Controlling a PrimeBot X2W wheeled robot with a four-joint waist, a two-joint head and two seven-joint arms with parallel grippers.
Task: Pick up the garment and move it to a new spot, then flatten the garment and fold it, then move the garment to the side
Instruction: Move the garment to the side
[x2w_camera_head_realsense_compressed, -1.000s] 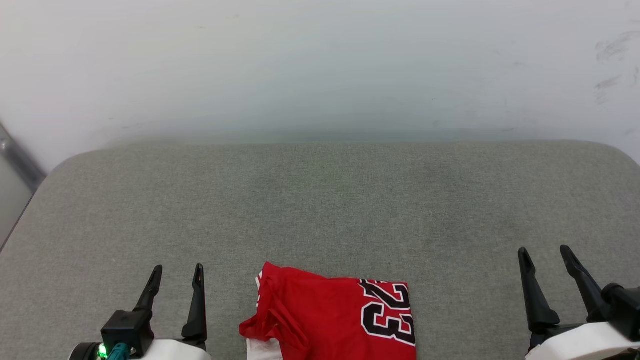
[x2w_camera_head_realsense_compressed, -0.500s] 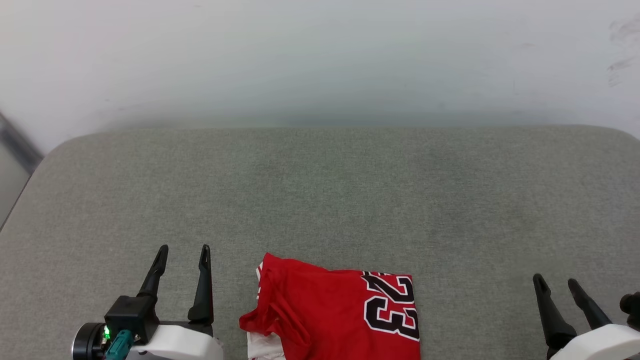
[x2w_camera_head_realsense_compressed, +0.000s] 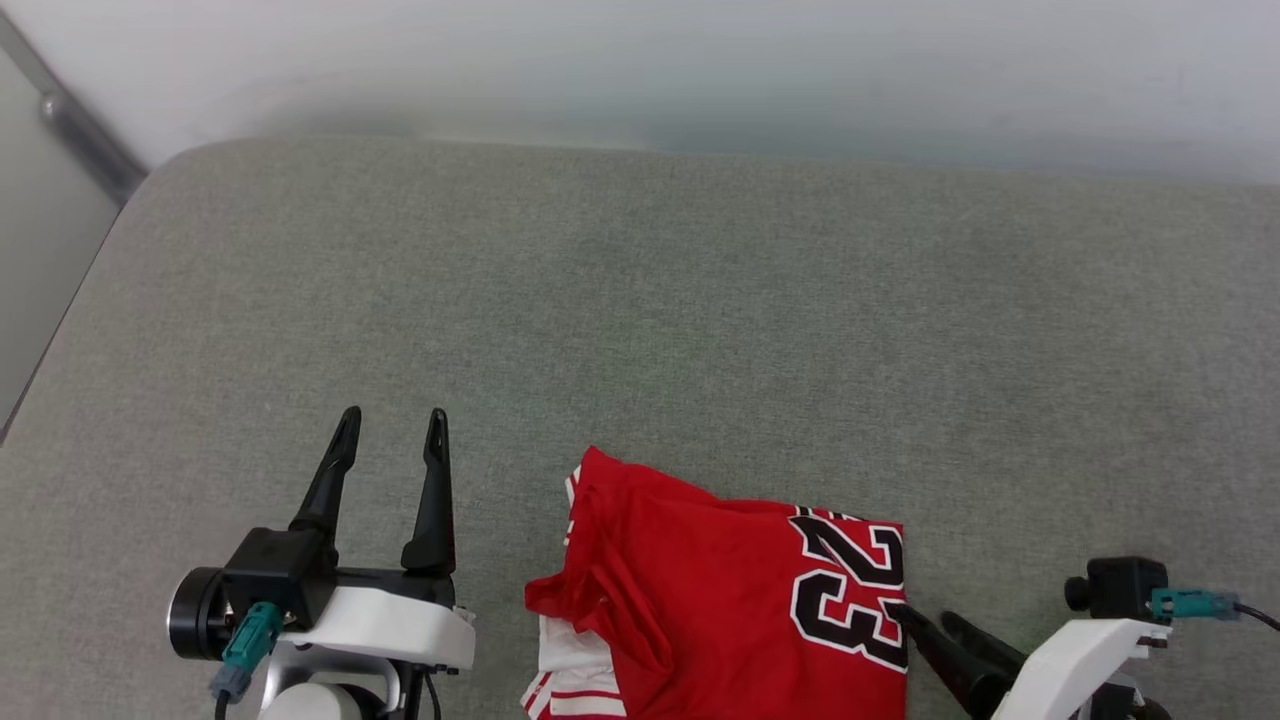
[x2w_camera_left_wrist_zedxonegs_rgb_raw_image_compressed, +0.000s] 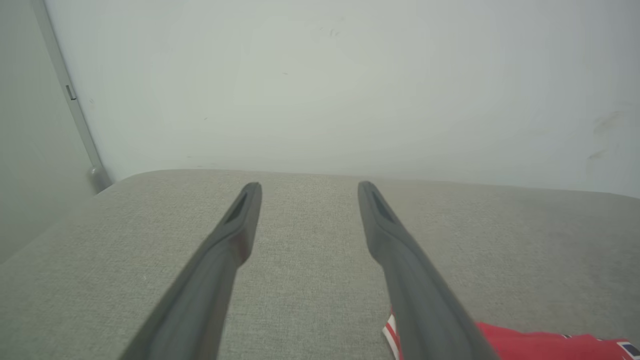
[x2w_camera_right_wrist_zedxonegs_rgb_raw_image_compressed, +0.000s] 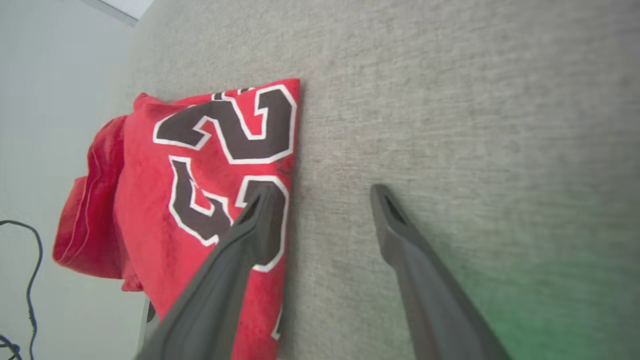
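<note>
My right gripper pinches the garment by its folded edge (x2w_camera_head_realsense_compressed: 902, 613) beside the number next, since the broad red cloth (x2w_camera_head_realsense_compressed: 744, 600) lies flat on the padded surface.
The garment (x2w_camera_head_realsense_compressed: 700, 590), red with a black white-outlined "23", lies folded in a compact pile at the near edge of the grey padded surface (x2w_camera_head_realsense_compressed: 640, 300); white striped trim peeks out at its lower left. My left gripper (x2w_camera_head_realsense_compressed: 393, 418) stands open to the left of it, fingers pointing away, nothing between them. In the left wrist view the left gripper (x2w_camera_left_wrist_zedxonegs_rgb_raw_image_compressed: 308, 187) hovers over bare fabric, with the garment (x2w_camera_left_wrist_zedxonegs_rgb_raw_image_compressed: 540, 345) at the lower right corner. My right gripper (x2w_camera_head_realsense_compressed: 928, 618) is open at the garment's right edge. In the right wrist view the right gripper (x2w_camera_right_wrist_zedxonegs_rgb_raw_image_compressed: 324, 190) has one finger over the number on the garment (x2w_camera_right_wrist_zedxonegs_rgb_raw_image_compressed: 200, 150).
A pale wall (x2w_camera_head_realsense_compressed: 700, 60) rises behind the padded surface. A grey metal rail (x2w_camera_head_realsense_compressed: 80, 140) runs diagonally at the far left corner. A dark cable (x2w_camera_right_wrist_zedxonegs_rgb_raw_image_compressed: 30, 280) hangs beyond the surface's near edge in the right wrist view.
The head camera has tilted down, so the whole picture shifted. My right gripper has swung inward from the far right to the garment's right edge. The garment has not changed shape.
</note>
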